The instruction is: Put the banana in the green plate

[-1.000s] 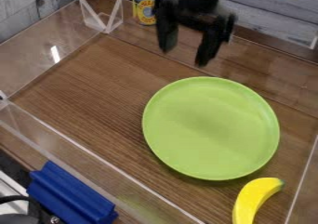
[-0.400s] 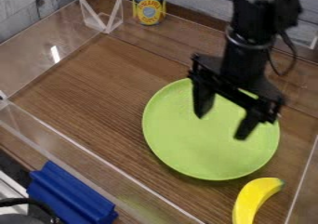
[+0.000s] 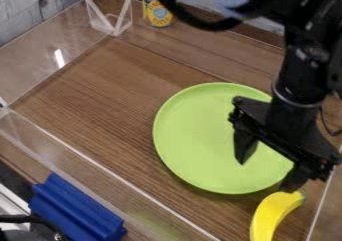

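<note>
My gripper's spread fingers hang over the green plate (image 3: 201, 135), short of the yellow banana (image 3: 275, 216), so closing now would miss the banana. My gripper should move down about 6 cm toward it first, then close on it.
The yellow banana (image 3: 275, 216) lies on the wooden table at the bottom right, just past the rim of the green plate (image 3: 201, 135). The plate is bare and sits right of the table's centre. My black gripper (image 3: 282, 162) hangs over the plate's right edge, pointing down, with its two fingers (image 3: 246, 147) spread wide and nothing between them. Its nearer finger stands just above the banana's upper end; whether they touch I cannot tell.
Clear acrylic walls (image 3: 40, 135) ring the wooden table. A blue block (image 3: 76, 215) lies at the bottom left, outside the front wall. A yellow can (image 3: 159, 12) stands at the back beside a clear stand (image 3: 110, 18).
The gripper has swept from the back of the table across the plate toward the lower right and come lower, staying open. The banana and the plate have not moved.
</note>
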`<state>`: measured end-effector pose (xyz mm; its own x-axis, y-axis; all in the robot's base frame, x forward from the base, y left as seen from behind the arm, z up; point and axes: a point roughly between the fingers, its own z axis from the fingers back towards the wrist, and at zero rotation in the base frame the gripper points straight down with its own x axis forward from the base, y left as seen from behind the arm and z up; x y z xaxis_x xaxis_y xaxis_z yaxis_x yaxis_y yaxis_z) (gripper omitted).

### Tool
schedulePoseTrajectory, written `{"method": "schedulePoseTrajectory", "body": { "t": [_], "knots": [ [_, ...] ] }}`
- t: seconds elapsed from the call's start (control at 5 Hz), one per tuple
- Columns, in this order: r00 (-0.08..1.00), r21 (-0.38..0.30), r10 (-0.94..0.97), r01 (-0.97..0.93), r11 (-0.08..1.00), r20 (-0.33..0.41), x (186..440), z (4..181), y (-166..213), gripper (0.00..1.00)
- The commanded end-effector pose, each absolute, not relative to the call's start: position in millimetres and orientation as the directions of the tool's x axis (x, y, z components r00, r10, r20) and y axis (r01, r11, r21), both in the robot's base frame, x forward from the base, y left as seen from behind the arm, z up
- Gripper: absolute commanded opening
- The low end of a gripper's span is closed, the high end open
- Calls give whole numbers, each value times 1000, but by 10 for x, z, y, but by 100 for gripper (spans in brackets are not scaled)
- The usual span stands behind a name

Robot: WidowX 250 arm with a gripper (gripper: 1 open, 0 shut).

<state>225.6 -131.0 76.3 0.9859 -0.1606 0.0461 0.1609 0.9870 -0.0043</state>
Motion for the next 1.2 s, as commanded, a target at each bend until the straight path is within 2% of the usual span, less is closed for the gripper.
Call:
{"method": "schedulePoseTrajectory", "body": {
  "t": [0.0, 0.6, 0.8, 1.0],
  "knots": [
    [981, -27, -166, 170, 985, 103, 2285, 693, -1407, 100],
    [965, -37, -201, 210, 977, 168, 2250, 247, -1539, 100],
    [964, -37, -207, 216, 976, 169, 2249, 241, -1533, 0],
    [963, -36, -212, 221, 975, 167, 2245, 242, -1531, 0]
  ]
}}
